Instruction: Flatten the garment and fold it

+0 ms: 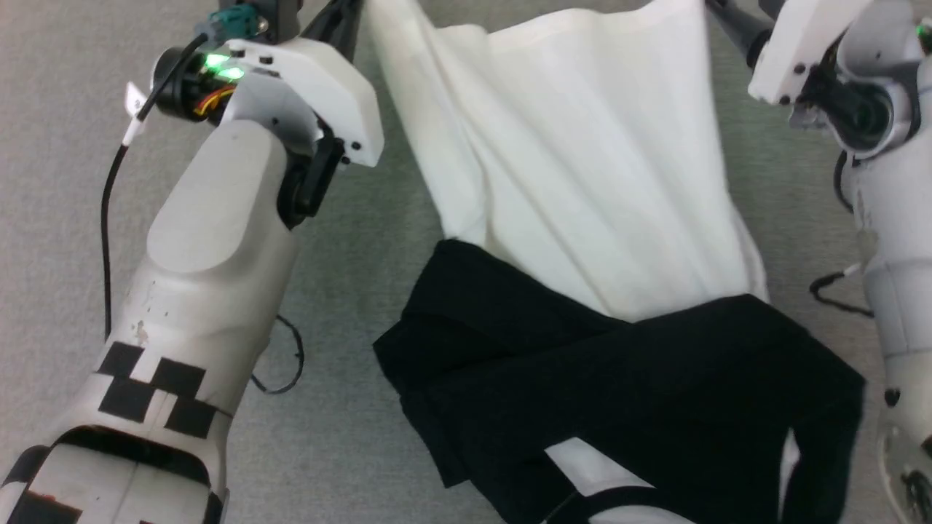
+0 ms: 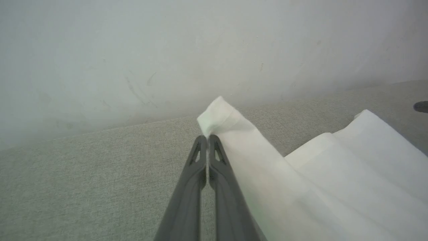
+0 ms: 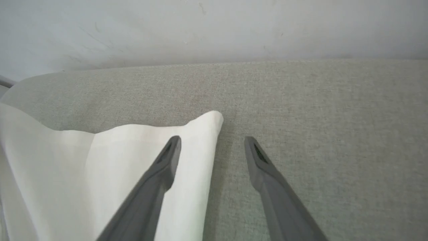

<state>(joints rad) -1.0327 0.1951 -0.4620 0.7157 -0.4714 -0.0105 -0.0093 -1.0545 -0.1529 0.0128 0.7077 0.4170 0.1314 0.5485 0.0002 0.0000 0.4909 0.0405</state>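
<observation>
I should next use my right gripper to grab the garment by its hem corner [image 3: 213, 117], so that I can flatten the white body and fold it.
The garment [image 1: 582, 167] lies on grey fabric, its white body stretching away from me and its black sleeves [image 1: 619, 386] folded across the near end. In the left wrist view my left gripper [image 2: 208, 138] is shut on the garment's far left hem corner [image 2: 220, 117], which stands up pinched between the fingertips. My right gripper [image 3: 212, 142] is open over the far right hem corner [image 3: 204, 127]; one finger [image 3: 167, 157] lies over the white cloth, the other [image 3: 257, 160] over bare surface. In the head view the fingertips run out past the top edge.
The grey fabric surface [image 1: 65, 145] spreads to both sides of the garment. A pale wall [image 2: 167, 50] rises just beyond the hem. A black cable [image 1: 109, 218] hangs beside my left forearm, and another loops near my right arm [image 1: 837, 298].
</observation>
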